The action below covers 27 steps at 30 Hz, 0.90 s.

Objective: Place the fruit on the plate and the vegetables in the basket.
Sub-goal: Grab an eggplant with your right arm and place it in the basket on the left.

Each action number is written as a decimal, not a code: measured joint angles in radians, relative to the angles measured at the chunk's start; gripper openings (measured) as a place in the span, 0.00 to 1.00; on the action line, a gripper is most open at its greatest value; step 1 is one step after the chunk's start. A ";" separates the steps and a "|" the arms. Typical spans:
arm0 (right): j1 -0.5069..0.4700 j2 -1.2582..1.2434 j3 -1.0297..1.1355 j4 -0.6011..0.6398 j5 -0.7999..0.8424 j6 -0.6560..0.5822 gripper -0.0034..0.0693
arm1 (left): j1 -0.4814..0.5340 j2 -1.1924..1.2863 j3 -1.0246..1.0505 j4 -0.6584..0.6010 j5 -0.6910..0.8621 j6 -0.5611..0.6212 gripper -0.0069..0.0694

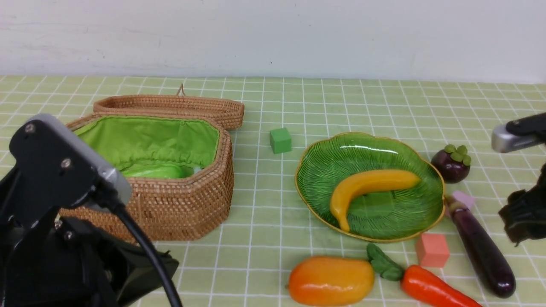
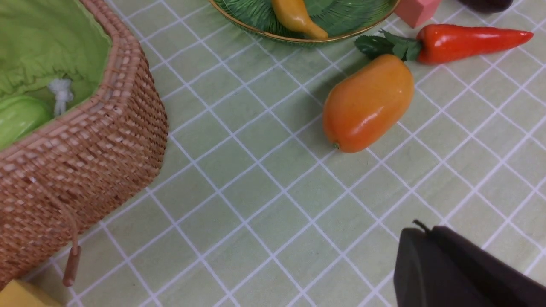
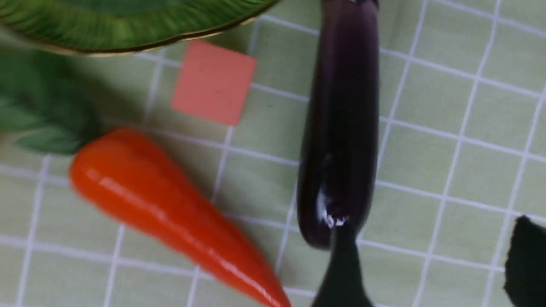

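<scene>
My right gripper grabs the dark-purple eggplant by the middle of its body (image 1: 481, 246) next, to put it in the basket. The long eggplant swells toward its thick rounded end (image 1: 500, 281).
A yellow banana (image 1: 367, 187) lies on the green leaf-shaped plate (image 1: 328, 162). The orange mango (image 1: 331, 280) and the carrot (image 1: 431, 290) rest on the cloth in front of the plate. The mangosteen (image 1: 452, 163) stands right of the plate, and the dark eggplant (image 1: 482, 247) lies below it. The light-green gourd (image 1: 153, 171) is inside the open basket (image 1: 183, 204). My right gripper (image 3: 431, 251) is open above the cloth just beside the eggplant's (image 3: 341, 128) rounded end, holding nothing. My left gripper (image 2: 420, 230) is shut and empty, high over the cloth short of the mango (image 2: 367, 104).
The basket's lid (image 1: 170, 106) lies open behind it. A green cube (image 1: 280, 140) sits left of the plate, a salmon cube (image 1: 432, 250) in front of it, and a lilac cube (image 1: 463, 198) by the eggplant's stem. A yellow cube (image 2: 21, 296) lies beside the basket.
</scene>
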 joint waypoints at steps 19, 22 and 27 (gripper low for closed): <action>-0.006 0.352 -0.003 0.037 -0.217 -0.003 0.74 | 0.000 0.000 0.000 0.038 -0.005 0.008 0.07; -0.006 0.355 -0.005 0.047 -0.217 -0.009 0.61 | 0.000 0.000 0.000 0.055 -0.010 0.004 0.07; -0.006 0.355 -0.007 0.042 -0.206 -0.009 0.57 | 0.000 0.000 0.000 0.064 -0.016 -0.015 0.07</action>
